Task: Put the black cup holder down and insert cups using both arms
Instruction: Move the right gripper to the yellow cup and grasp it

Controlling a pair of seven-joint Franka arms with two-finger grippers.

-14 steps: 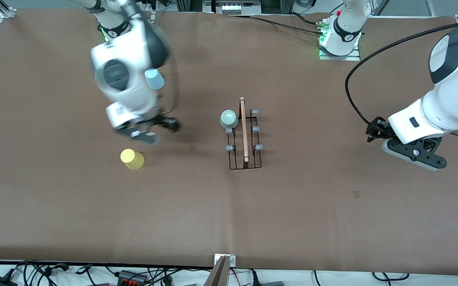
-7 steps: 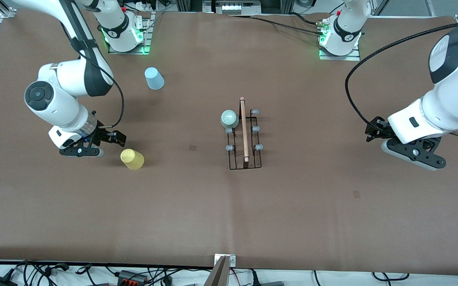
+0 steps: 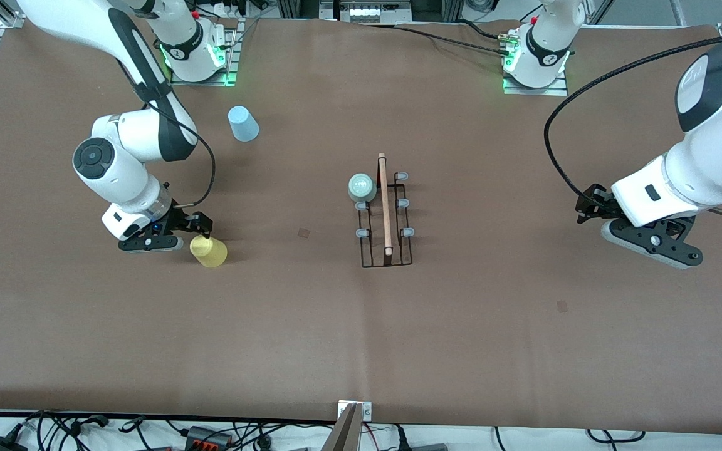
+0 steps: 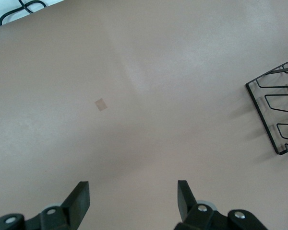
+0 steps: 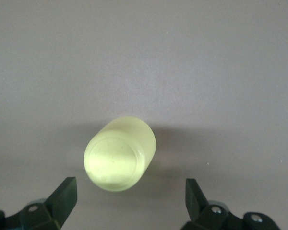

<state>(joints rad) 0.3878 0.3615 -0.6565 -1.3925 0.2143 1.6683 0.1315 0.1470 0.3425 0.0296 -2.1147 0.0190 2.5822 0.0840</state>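
My right fingers would miss the yellow cup (image 3: 209,250) on the tabletop, stopping short; they should move down about 4 cm toward it before closing.
The black cup holder (image 3: 386,216) stands mid-table, its wooden rod on top; one corner of it (image 4: 277,115) shows in the left wrist view. A mint green cup (image 3: 361,186) sits upside down on one of its prongs. A yellow cup (image 3: 209,250) (image 5: 120,153) stands upside down toward the right arm's end. My right gripper (image 3: 201,227) (image 5: 129,188) is open just beside it, the cup at the mouth of the fingers, untouched. A light blue cup (image 3: 243,123) stands upside down farther from the camera. My left gripper (image 3: 588,205) (image 4: 132,187) waits open and empty over bare table at the left arm's end.
Small square marks lie on the brown table cover (image 3: 304,232) (image 3: 562,305) (image 4: 101,104). A metal bracket (image 3: 353,418) and loose cables (image 3: 210,432) sit along the table's front edge. Both arm bases (image 3: 195,53) (image 3: 536,62) stand at the edge farthest from the camera.
The right arm swung down from over the blue cup toward its end of the table, then moved in until its open gripper reached the yellow cup. The left arm stayed still.
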